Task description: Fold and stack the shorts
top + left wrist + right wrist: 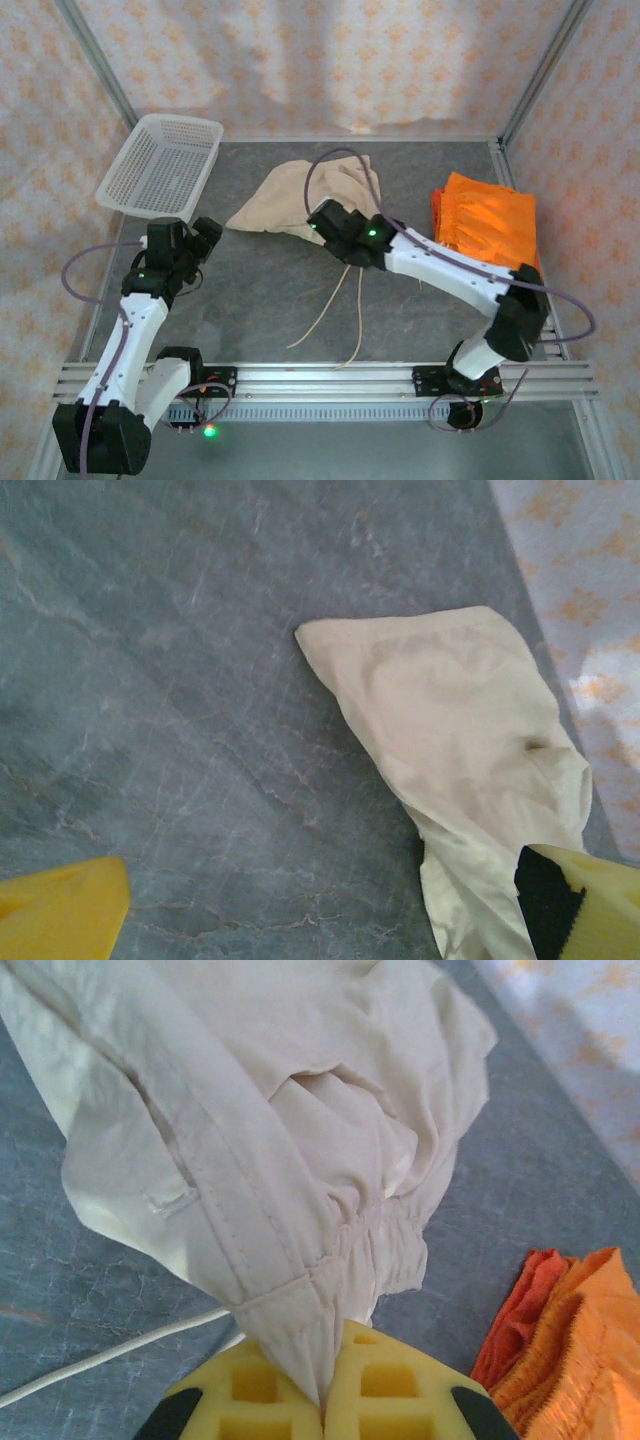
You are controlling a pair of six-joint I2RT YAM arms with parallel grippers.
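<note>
The left gripper grabs the cream-beige shorts [300, 200] by the leg hem corner [234, 223] opposite the waistband next, to stretch them flat for folding.
Cream-beige shorts [300, 200] lie crumpled at the middle of the table, their drawstring [335, 305] trailing toward the near edge. My right gripper [322, 222] is shut on the waistband edge of these shorts [300, 1360], the cloth pinched between the yellow fingers [390, 1385]. Orange shorts [488, 225] lie folded at the right; their edge [560, 1350] shows in the right wrist view. My left gripper [205, 240] stands open over bare table to the left of the cream shorts [450, 750], with its yellow fingertips [60, 910] far apart.
A white mesh basket [160, 165] sits at the back left, tilted against the wall. The grey table [260, 290] ends at a metal rail along the near edge. Patterned curtain walls close in the back and sides.
</note>
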